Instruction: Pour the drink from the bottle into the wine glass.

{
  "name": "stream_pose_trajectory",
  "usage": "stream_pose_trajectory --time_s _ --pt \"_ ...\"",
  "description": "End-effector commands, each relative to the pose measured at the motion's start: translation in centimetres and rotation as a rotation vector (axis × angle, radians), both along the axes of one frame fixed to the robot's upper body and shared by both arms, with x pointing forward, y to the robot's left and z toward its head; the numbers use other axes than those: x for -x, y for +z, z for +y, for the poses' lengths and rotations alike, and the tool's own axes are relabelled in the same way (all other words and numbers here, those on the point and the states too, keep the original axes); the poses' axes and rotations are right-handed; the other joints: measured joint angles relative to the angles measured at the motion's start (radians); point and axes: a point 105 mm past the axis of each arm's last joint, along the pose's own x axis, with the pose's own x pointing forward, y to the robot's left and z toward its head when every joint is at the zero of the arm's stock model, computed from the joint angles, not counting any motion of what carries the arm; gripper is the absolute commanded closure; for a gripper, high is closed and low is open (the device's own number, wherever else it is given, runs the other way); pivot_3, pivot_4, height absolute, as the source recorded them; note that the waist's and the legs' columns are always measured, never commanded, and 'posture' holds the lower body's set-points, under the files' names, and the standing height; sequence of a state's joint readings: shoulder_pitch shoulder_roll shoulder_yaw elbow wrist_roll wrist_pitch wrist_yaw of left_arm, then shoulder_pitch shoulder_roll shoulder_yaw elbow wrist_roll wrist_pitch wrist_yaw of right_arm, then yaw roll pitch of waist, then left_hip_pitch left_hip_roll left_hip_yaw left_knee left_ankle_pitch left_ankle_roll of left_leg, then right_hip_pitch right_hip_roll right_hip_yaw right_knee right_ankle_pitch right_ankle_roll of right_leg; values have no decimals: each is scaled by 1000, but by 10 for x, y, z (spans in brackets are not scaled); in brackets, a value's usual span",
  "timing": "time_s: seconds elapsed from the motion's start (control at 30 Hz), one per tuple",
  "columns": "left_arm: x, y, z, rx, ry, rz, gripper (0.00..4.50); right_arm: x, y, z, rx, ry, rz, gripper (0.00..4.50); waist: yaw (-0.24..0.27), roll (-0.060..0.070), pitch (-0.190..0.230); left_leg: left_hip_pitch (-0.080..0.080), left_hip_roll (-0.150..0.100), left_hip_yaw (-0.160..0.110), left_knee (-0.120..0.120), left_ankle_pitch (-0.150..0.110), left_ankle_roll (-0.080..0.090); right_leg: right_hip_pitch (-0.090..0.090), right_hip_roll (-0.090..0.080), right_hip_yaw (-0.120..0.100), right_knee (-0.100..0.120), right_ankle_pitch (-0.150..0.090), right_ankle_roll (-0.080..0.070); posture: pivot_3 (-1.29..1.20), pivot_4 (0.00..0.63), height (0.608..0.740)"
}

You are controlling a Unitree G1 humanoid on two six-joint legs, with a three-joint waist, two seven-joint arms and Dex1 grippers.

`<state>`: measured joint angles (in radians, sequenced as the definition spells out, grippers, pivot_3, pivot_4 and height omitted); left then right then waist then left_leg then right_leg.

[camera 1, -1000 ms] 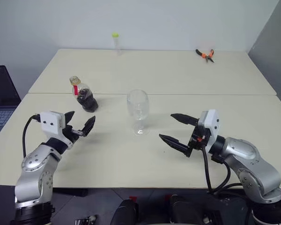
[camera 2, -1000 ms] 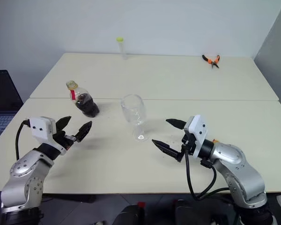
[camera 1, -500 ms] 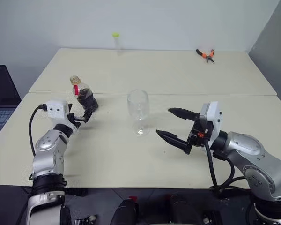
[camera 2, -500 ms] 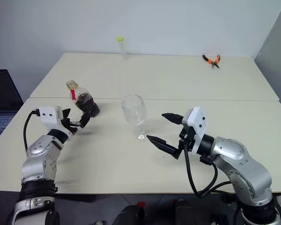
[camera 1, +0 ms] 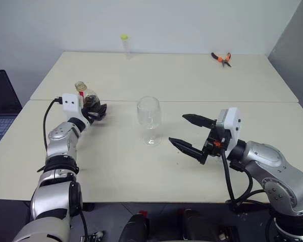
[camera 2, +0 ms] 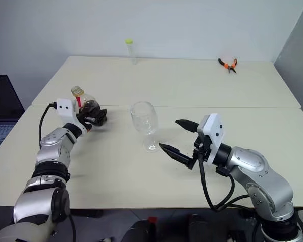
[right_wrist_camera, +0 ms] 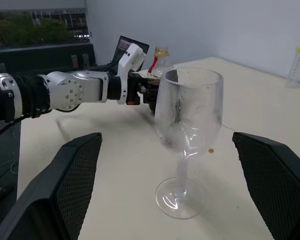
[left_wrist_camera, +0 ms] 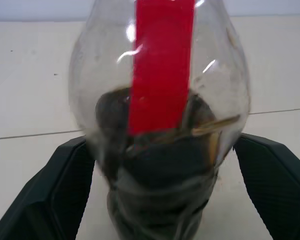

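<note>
I should close my left gripper on the bottle now, because its fingers are beside the bottle's dark lower body [camera 1: 92, 101] [left_wrist_camera: 162, 175].
The bottle [camera 1: 87, 102], small and squat with a red band and a yellow-orange top, stands on the left of the table. The dark drink [left_wrist_camera: 160, 200] fills its lower part. My left gripper [camera 1: 94, 110] is open, with one finger [left_wrist_camera: 45, 195] on each side of the bottle's body; the bottle fills most of the gap, and I cannot tell whether they touch. The empty wine glass [camera 1: 149, 118] stands upright mid-table. My right gripper [camera 1: 178, 129] is open just right of the glass, pointing at it, with the glass [right_wrist_camera: 187, 130] ahead of its fingers [right_wrist_camera: 65, 185].
A thin clear tube with a yellow top [camera 1: 124, 45] stands at the far edge. Orange-handled pliers [camera 1: 221, 58] lie at the far right. A seam [camera 1: 202, 102] joins the two tables. A laptop [camera 1: 0, 101] sits off the table's left side.
My left gripper has reached forward across the table, and its open fingers now straddle the bottle. My right gripper has risen slightly and edged towards the glass. Bottle and glass have stayed put.
</note>
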<state>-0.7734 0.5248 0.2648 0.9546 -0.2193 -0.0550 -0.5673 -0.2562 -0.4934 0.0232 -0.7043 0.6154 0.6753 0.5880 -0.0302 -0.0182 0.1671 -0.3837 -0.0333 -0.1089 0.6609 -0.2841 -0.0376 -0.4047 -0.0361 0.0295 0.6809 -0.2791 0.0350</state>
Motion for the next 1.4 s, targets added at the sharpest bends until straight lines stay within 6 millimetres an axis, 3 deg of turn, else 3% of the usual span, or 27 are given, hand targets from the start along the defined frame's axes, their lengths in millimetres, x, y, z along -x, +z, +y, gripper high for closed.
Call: stream_pose_trajectory --time_s 0.03,0.2,0.3,0.47,0.7,1.13,1.4 --pt "-5 18 -3 -25 -28 -60 565 11 19 2 -48 34 -91 0 0 0 0 0 0 0 0 0 0 0 0 0 0 0 0 0 150 740" --pt "-5 17 -3 -18 -35 -60 2176 25 27 4 -40 106 -108 0 -1 0 0 0 0 0 0 0 0 0 0 0 0 0 0 0 150 740" --pt "-5 17 -2 -17 -35 -61 2893 29 28 5 -15 135 -112 0 0 -1 0 0 -1 -1 0 0 0 0 0 0 0 0 0 0 150 740" --pt "-6 22 -3 -19 -42 -78 3460 26 31 5 2 145 -126 0 -1 -1 0 0 -1 -1 0 0 0 0 0 0 0 0 0 0 150 740" --pt "-7 47 -18 -35 -101 -166 3613 25 34 6 -7 141 -137 0 0 -5 2 -2 -1 -3 1 0 0 0 -1 -2 0 0 0 0 150 740" --pt "9 96 -67 -163 -224 -331 3702 19 29 -1 -21 58 -124 0 -1 -5 2 -2 -1 -3 1 0 0 -1 -2 -2 0 0 0 0 150 740" --pt "16 99 -93 -411 -298 -385 3709 11 15 -6 -14 -44 -82 0 1 -5 2 -2 -2 -3 1 0 0 -1 -2 -1 0 0 0 0 150 740"
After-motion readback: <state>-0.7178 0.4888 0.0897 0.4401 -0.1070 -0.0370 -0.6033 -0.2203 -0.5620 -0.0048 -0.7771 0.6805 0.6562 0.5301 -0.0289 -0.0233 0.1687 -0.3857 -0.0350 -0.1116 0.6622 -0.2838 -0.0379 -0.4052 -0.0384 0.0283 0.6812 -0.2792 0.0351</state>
